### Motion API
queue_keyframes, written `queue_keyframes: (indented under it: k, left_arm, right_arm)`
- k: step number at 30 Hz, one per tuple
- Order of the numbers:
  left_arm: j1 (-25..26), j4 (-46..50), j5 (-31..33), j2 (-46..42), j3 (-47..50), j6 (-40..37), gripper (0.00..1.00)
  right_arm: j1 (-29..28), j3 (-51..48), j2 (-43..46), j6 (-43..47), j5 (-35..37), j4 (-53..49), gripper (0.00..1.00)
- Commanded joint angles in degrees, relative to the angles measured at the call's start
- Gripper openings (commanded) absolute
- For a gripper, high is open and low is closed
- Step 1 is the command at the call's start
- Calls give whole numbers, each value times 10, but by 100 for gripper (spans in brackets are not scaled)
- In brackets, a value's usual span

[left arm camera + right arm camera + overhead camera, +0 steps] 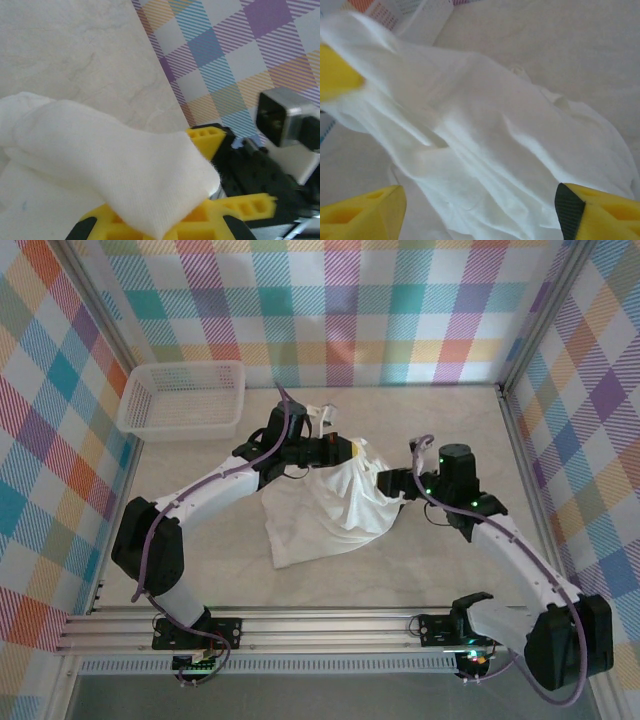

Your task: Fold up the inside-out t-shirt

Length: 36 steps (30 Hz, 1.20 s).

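Observation:
My right gripper grips the inside-out t-shirt's raised cloth [371,466] beside the pinched corner next, leaving my left gripper free to re-grip for folding.
The inside-out t-shirt [325,508] is a white crumpled heap in the middle of the table, pulled up into a peak at its far right corner. My left gripper [352,452] is shut on that raised corner. In the left wrist view the white fabric [115,160] drapes over the yellow fingers [200,220] and is pinched between them. My right gripper [388,484] sits just right of the peak and is open. Its yellow fingers [365,212] stand wide apart over the cloth [485,140], gripping nothing.
A white mesh basket [185,368] stands at the far left corner of the table. Plaid walls enclose the back and both sides. The two grippers hang close together above the shirt. Bare tabletop [440,570] lies near the front right.

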<state>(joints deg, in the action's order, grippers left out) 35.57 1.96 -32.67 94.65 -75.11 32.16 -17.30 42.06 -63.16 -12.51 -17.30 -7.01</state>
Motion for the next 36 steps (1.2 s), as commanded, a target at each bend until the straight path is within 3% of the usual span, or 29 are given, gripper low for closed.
queue_keyframes:
  k: [1, 3, 5, 7, 8, 11, 14, 15, 18, 23, 29, 33, 36]
  left_arm:
    - [1, 5, -21, -9, -6, -6, 0]
    - [0, 9, -16, -14, -9, -10, 0]
    - [-4, 40, 14, -22, -15, -39, 0]
    - [-11, 111, 98, -20, -30, -103, 0]
    - [-18, 132, 146, -11, -32, -137, 0]
    - [-66, 112, 184, 38, -18, -158, 0]
    - [-85, 44, 171, 40, 15, -140, 0]
    - [-84, 24, 166, 31, 25, -137, 4]
    - [-85, -5, 166, -15, 62, -132, 29]
    - [-83, 21, 200, -150, 155, -138, 46]
    - [1, 85, 240, -242, 193, -173, 51]
    - [56, 96, 283, -208, 155, -219, 50]
    - [62, 56, 235, -162, 136, -256, 50]
  right_arm:
    - [-6, 12, -76, 70, 36, 48, 78]
    - [-9, 52, -129, 65, 47, 33, 60]
    - [-9, 111, -171, 47, 22, -11, 30]
    - [-8, 140, -176, 34, -63, -29, 6]
    - [-6, 146, -167, 23, -129, -25, 0]
    - [11, 127, -142, -81, -368, 79, 0]
    - [12, 98, -142, -245, -481, 249, 0]
    - [12, 95, -144, -273, -493, 275, 0]
    - [13, 105, -145, -256, -492, 241, 0]
    - [15, 120, -165, -230, -496, 202, 0]
    - [15, 129, -190, -226, -489, 185, 0]
    - [15, 143, -196, -225, -492, 166, 0]
    - [14, 153, -193, -212, -483, 137, 0]
